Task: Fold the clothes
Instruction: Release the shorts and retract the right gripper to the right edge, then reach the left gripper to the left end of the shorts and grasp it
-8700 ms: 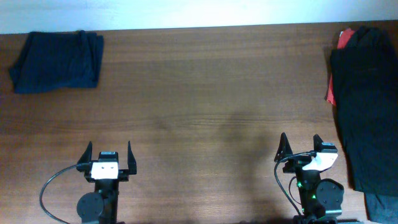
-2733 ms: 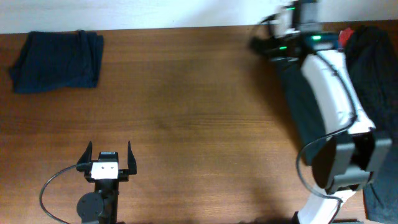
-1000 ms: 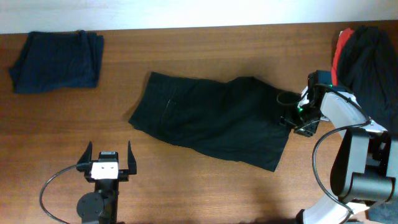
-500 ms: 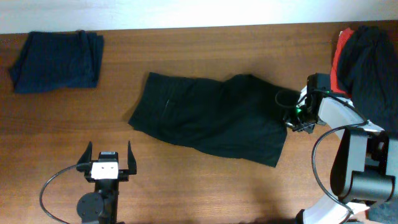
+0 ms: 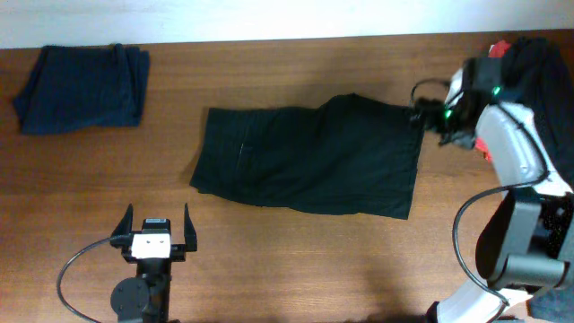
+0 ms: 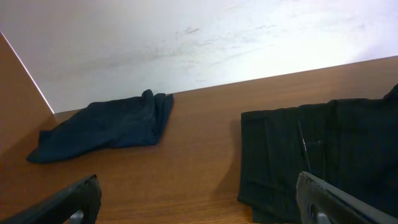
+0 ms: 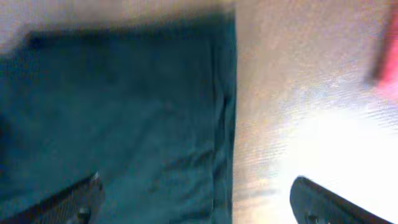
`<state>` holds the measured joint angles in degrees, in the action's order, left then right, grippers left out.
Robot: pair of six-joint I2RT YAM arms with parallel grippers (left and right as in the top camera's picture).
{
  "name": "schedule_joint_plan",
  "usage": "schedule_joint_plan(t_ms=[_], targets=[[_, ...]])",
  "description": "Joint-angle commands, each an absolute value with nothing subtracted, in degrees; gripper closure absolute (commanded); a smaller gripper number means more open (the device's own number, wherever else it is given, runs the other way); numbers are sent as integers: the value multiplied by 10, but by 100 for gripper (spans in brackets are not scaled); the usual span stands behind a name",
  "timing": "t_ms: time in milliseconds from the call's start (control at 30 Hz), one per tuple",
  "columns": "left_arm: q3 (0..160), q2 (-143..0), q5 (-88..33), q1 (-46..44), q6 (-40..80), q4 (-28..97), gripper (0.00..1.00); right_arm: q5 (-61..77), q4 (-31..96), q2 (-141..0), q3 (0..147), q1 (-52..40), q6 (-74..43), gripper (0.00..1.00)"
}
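The left gripper should fold one end of the black shorts over next, so it should grab the black shorts (image 5: 309,160) by that end's edge, the one nearest the folded navy garment.
Black shorts (image 5: 309,160) lie spread out, roughly rectangular, in the middle of the table; they also show in the left wrist view (image 6: 323,155) and the right wrist view (image 7: 124,118). My right gripper (image 5: 429,118) is open above the shorts' far right corner, one finger over the fabric and one over bare wood (image 7: 199,202). My left gripper (image 5: 154,224) is open and empty near the front edge, in front of the shorts' left end (image 6: 199,202). A folded navy garment (image 5: 82,88) lies at the far left. A black pile (image 5: 538,117) with a red garment (image 5: 495,54) sits at the right.
The navy garment also shows in the left wrist view (image 6: 102,127) against a white wall (image 6: 186,43). The right arm (image 5: 516,161) arches over the table's right side. Bare wood lies between the navy garment and the shorts.
The right gripper has moved toward the far edge and opened, releasing the shorts' right corner. The shorts now lie flatter and straighter. The left arm has not moved.
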<state>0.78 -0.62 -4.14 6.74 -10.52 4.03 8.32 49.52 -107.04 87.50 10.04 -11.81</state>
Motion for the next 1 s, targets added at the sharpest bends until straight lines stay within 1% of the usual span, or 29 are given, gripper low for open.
schedule_joint_plan(t_ms=[0, 100, 167, 233, 300, 367, 433, 467, 500, 533, 633, 700, 767, 833, 867, 967], targets=[[5, -3, -47, 70, -113, 41, 1, 9, 555, -1065, 985, 107, -112, 1], [5, -3, -47, 70, -113, 41, 1, -84, 590, -1065, 1065, 135, -112, 1], [5, -3, -47, 70, -113, 41, 1, -124, 592, -1065, 1070, 157, -112, 1], [5, -3, -54, 70, -112, 33, 1, -122, 592, -1065, 1067, 183, -112, 1], [5, -3, -66, 70, -113, 29, 1, -121, 592, -1065, 1067, 192, -112, 1], [5, -3, -60, 70, -112, -3, 1, -121, 592, -1065, 1067, 193, -112, 1], [5, -3, -114, 70, -112, -70, 1, -121, 592, -1065, 1067, 192, -112, 1], [6, -5, -157, 70, -112, -128, 1, -121, 592, -1065, 1067, 192, -112, 1], [12, -11, -187, 70, -112, -149, 1, -121, 592, -1065, 1067, 192, -112, 1], [27, -23, -216, 70, -112, -151, 1, -121, 592, -1065, 1067, 192, -112, 1], [102, -107, -246, 70, -97, -122, 1, -121, 592, -1065, 1067, 192, -112, 1], [177, -188, -258, 70, -98, -93, 1, -121, 592, -1065, 1067, 192, -112, 1], [292, -298, -258, 70, -100, -26, 1, -121, 592, -1065, 1067, 192, -112, 1], [428, -415, -257, 70, -131, 95, 1, -121, 592, -1065, 1067, 192, -112, 1], [521, -491, -258, 70, -146, 179, 1, -121, 592, -1065, 1067, 192, -112, 1], [732, -665, -286, 70, -148, 371, 1, -121, 592, -1065, 1067, 191, -112, 1]])
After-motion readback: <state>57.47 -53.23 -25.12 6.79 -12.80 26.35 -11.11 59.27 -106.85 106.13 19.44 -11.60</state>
